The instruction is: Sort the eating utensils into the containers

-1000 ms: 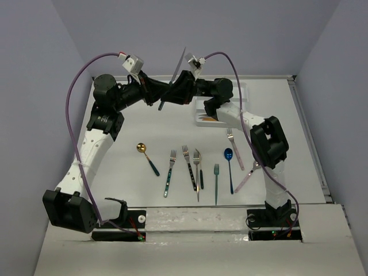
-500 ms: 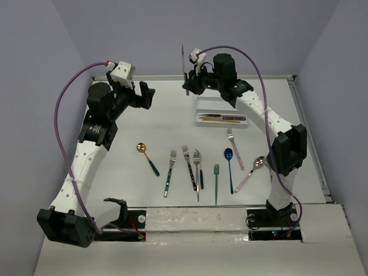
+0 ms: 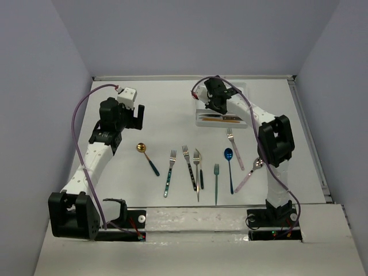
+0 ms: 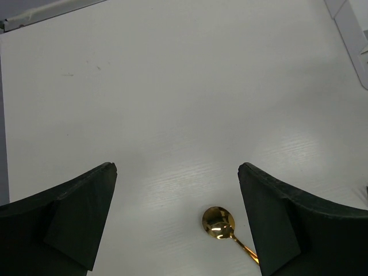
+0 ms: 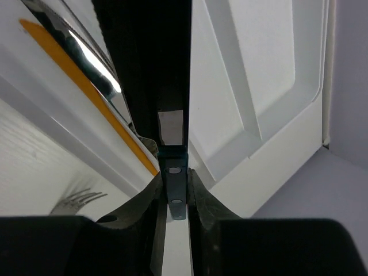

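My right gripper keeps holding the knife [image 5: 172,172] now, as it hangs over the inner side beside the yellow-handled utensil's compartment and, released, would end across it. I should move my right gripper about 6 cm to the right and about 2 cm down first, then let go of the knife.
My right gripper [image 3: 210,102] is low over the white tray [image 3: 240,95], whose long compartments are the containers. In the right wrist view its jaws [image 5: 172,191] are shut on the dark teal riveted handle of a knife [image 5: 172,172], the blade pointing up toward the camera. A yellow-handled utensil [image 5: 86,77] lies in a neighbouring compartment. My left gripper [image 3: 134,115] stands open and holds nothing; it hangs above the table just behind a gold spoon [image 3: 141,148]. The left wrist view shows that spoon's bowl [image 4: 219,222] between the spread jaws [image 4: 177,168].
Several eating utensils lie in a row on the table near the arms: a teal-handled fork [image 3: 169,172], a black-handled fork [image 3: 188,167], a teal fork [image 3: 216,183], a blue spoon [image 3: 229,164], a pink-handled fork [image 3: 234,147] and a pink-handled spoon [image 3: 250,172].
The left gripper let go of the knife, opened, and pulled back left and down toward the gold spoon. The right arm carried the knife from mid-air down to the tray.
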Tool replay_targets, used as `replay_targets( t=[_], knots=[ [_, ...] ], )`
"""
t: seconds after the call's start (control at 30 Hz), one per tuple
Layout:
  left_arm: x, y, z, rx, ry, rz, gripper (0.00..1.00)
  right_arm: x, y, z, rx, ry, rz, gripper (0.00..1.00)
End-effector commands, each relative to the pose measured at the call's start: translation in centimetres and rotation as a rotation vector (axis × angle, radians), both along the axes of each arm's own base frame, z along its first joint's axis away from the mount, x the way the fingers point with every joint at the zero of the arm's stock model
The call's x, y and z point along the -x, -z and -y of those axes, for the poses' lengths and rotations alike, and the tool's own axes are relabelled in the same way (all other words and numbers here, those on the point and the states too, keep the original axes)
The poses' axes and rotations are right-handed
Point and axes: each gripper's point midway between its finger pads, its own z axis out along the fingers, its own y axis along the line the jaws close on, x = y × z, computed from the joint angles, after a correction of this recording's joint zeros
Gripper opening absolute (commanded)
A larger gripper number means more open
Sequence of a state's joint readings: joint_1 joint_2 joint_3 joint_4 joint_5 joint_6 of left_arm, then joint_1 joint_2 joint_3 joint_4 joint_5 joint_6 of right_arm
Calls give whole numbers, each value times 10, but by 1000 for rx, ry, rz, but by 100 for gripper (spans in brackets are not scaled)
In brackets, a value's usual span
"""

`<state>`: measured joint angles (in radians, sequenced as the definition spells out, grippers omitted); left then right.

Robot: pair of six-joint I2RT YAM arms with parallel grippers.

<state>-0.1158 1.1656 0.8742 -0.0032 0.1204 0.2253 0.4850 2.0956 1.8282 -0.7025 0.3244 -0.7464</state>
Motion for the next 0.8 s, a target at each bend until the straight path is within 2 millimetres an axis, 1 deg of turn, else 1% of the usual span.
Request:
replay_targets(
  t=[0.0,0.07,0.2,0.27,0.3,0.37,0.4,0.43,0.47,0.5,0.6,0.63,0.67,0.73,0.77],
  knots=[
    [-8,-19,-4,-10,8,92,99,9,-24,40,236,-4,27,0],
    [-7,-22,-3,-8,12,102,99,10,-20,53,291,12,22,0],
    [-6,-27,-3,-1,13,120,99,15,-11,58,327,-16,10,0],
    [-5,-29,-3,0,16,126,99,17,-13,59,340,-41,11,0],
    [-5,-28,-3,-2,15,125,99,17,-10,57,326,-57,17,0],
    [-5,-27,-3,-2,15,123,99,17,-15,53,324,-117,39,0],
    [-5,-26,-3,0,16,120,99,19,-20,50,298,-151,80,0],
    [-5,-26,-2,0,18,120,99,18,-24,49,334,-217,91,0],
    [-6,-25,-2,2,20,116,99,13,-41,46,324,-239,167,0],
    [-6,-25,-1,5,22,116,99,16,-36,46,340,-269,165,0],
    [-6,-25,-1,5,22,116,99,10,-45,46,391,-312,180,0],
    [-5,-24,-2,3,21,115,99,9,-44,45,411,-336,175,0],
    [-5,-25,-2,1,21,117,99,8,-42,48,420,-346,165,0],
    [-5,-26,-2,1,19,121,99,6,-31,46,437,-374,140,0],
    [-4,-26,-2,-1,20,121,99,3,-28,50,433,-362,134,0]
  ],
)
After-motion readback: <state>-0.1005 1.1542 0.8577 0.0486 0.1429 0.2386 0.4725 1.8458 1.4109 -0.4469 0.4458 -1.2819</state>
